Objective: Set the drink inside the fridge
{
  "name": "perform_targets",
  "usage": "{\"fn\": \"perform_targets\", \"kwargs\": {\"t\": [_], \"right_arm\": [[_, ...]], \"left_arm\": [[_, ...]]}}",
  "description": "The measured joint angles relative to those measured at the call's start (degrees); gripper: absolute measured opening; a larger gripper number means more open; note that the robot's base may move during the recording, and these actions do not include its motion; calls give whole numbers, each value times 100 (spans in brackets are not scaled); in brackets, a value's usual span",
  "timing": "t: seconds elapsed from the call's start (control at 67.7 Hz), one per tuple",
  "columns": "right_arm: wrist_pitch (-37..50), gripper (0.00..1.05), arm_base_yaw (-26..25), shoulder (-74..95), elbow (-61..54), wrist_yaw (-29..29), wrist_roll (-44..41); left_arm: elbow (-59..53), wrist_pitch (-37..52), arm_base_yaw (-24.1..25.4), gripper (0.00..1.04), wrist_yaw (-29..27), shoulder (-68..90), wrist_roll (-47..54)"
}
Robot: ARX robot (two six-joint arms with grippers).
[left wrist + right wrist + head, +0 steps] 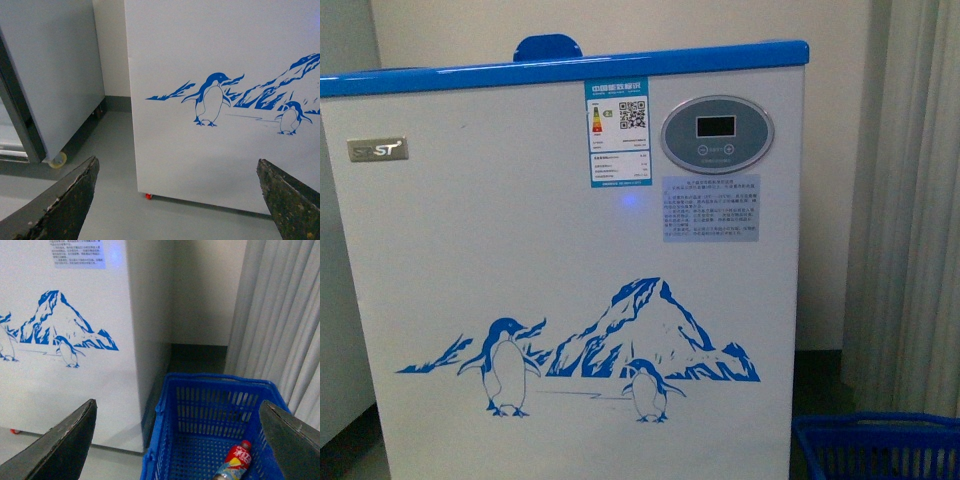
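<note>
The drink needs to go in the fridge. My right gripper will next grab the bottle by its labelled body (233, 462) to put it there.
The fridge (560, 300) fills the front view: a white chest freezer with a blue top rim, an oval grey display (716, 133) and a blue penguin-and-mountain print. Its front also shows in the left wrist view (225, 140) and the right wrist view (65, 390). The drink (235, 461), a bottle with a red cap and red label, lies in a blue plastic basket (170, 440) on the floor beside the fridge. My right gripper (177, 440) is open above the basket, apart from the bottle. My left gripper (177, 200) is open and empty, facing the fridge's lower front.
A plain pale grey cabinet (50, 75) stands left of the fridge with a floor gap between. The basket's corner (880, 445) shows at the front view's lower right. A grey-white curtain (280, 315) hangs right of the basket. A wall stands behind.
</note>
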Motion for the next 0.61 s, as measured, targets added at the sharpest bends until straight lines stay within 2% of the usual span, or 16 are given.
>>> {"fn": "perform_targets", "kwargs": {"t": [0.399,0.443,0.487,0.532,0.606], "right_arm": [[-2,97,0,9,0,11,2],[-946,97,136,520,361,787,374],[-1873,97,-17,1401,828,1419,669],[-2330,97,-367,2221,1073,1589,811],[-2116,97,-951,3357,1147,1504,820]], "left_arm": [[0,0,0,97,0,9,0],[0,-2,0,97,4,13,0],[0,0,0,97,0,13,0],[0,-2,0,97,2,11,0],[0,0,0,97,0,11,0]]}}
